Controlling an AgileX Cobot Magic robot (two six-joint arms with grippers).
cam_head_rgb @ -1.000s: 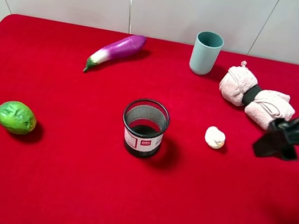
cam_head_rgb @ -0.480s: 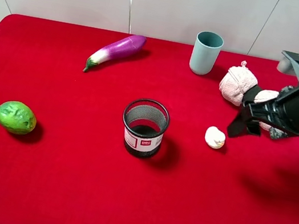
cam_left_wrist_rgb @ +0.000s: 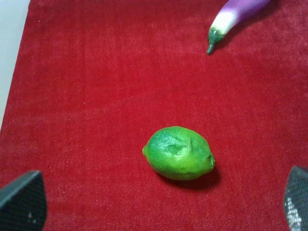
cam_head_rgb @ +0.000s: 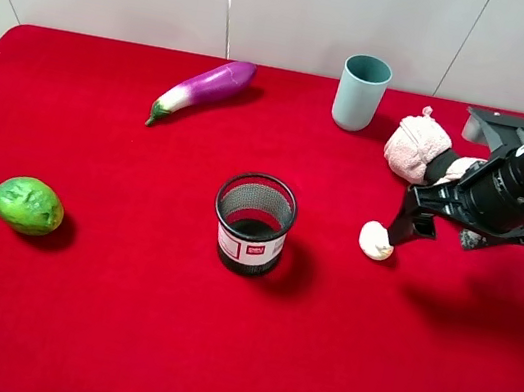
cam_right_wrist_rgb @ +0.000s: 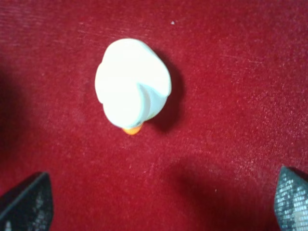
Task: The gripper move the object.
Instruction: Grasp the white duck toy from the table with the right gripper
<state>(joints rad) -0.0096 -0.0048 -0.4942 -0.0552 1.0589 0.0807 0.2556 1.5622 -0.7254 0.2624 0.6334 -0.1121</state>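
Observation:
Next, my right gripper grabs the white duck toy by its rounded body to move it, which keeps its orange beak free.
The object, a small white duck toy, lies on the red tablecloth to the right of the mesh cup. In the right wrist view it has a small orange beak and sits ahead of and between the two fingertips. My right gripper, a black claw on a dark arm, hovers just right of the duck toy. It is open and empty in the right wrist view. My left gripper is open and empty, short of the green fruit; it is out of the exterior high view.
A black mesh cup stands mid-table. A green lumpy fruit lies at the left, also in the left wrist view. A purple eggplant, a teal cup and a pink rolled towel lie at the back.
My right arm has swung in from the right edge towards the left, bringing its open gripper from beside the towel to just right of the white duck toy. Nothing else moved.

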